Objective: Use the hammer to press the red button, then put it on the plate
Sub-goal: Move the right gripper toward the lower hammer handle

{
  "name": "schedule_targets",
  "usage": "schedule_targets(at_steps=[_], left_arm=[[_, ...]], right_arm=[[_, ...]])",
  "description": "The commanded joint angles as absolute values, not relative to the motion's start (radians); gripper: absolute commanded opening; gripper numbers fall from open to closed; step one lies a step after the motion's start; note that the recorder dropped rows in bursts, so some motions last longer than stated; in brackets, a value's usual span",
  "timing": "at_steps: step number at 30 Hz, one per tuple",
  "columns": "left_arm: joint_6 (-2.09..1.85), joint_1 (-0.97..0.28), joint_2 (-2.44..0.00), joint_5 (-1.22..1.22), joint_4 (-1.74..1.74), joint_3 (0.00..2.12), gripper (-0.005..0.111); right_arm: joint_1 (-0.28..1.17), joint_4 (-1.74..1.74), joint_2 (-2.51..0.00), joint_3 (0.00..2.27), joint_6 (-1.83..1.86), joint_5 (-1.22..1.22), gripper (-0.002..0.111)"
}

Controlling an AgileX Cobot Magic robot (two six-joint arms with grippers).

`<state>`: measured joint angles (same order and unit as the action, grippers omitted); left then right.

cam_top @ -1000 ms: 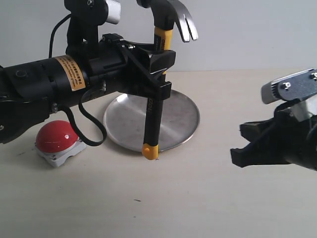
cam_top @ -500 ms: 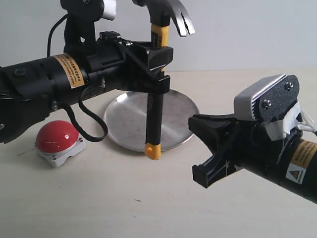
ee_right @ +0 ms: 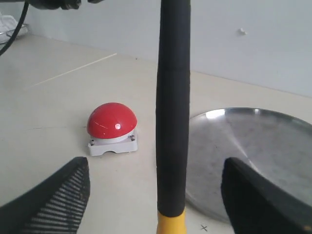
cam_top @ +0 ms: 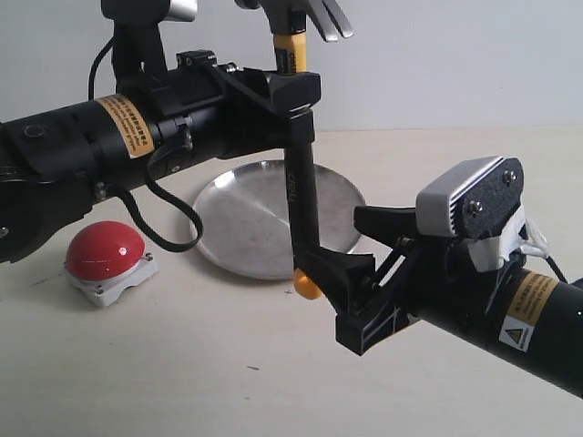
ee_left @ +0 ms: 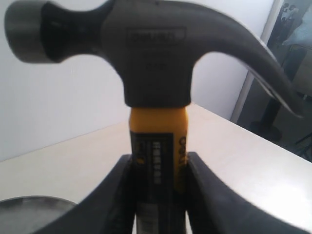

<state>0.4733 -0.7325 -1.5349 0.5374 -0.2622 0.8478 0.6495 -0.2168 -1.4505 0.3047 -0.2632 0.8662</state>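
My right gripper takes hold of the black handle next, which leaves the hammer's head [cam_top: 301, 18] free to press the red button [cam_top: 103, 250].
My left gripper [cam_top: 296, 102] [ee_left: 158, 168] is shut on the hammer [cam_top: 301, 196] [ee_left: 156, 53] just below its dark head. It holds the hammer upright over the near rim of the silver plate [cam_top: 241, 214] [ee_right: 263, 151]. The black handle [ee_right: 173, 107] hangs down with its yellow end above the table. My right gripper [cam_top: 332, 273] [ee_right: 156, 195] is open, with one finger on either side of the lower handle and neither touching it. The red button [cam_top: 103, 250] [ee_right: 111, 122] sits on its grey base on the table, left of the plate.
The left arm's black cable [cam_top: 168, 223] loops down between the button and the plate. A pale wall stands behind the table's far edge.
My right gripper has swung in from the right and now straddles the lower handle with open fingers. The left arm has lifted the hammer a little, and its yellow end has shifted right.
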Motion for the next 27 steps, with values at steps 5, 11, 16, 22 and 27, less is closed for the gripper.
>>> schedule_targets(at_steps=[5, 11, 16, 22, 27], left_arm=[[0.482, -0.734, -1.525, 0.623, -0.256, 0.864, 0.0], [0.482, -0.734, -1.525, 0.623, -0.257, 0.864, 0.0], [0.482, -0.734, -1.525, 0.623, -0.257, 0.864, 0.0], [0.482, -0.734, -1.525, 0.623, -0.257, 0.864, 0.0], [0.482, -0.734, -1.525, 0.623, -0.257, 0.864, 0.0]], right_arm=[[0.652, -0.216, -1.54, 0.424, -0.273, 0.841, 0.073], [0.652, -0.216, -1.591, 0.541, -0.273, 0.753, 0.073], [0.652, -0.216, -1.623, 0.58, -0.275, 0.75, 0.073], [0.652, -0.212, -1.671, 0.589, -0.275, 0.743, 0.072], [0.652, -0.212, -1.678, 0.598, -0.275, 0.74, 0.072]])
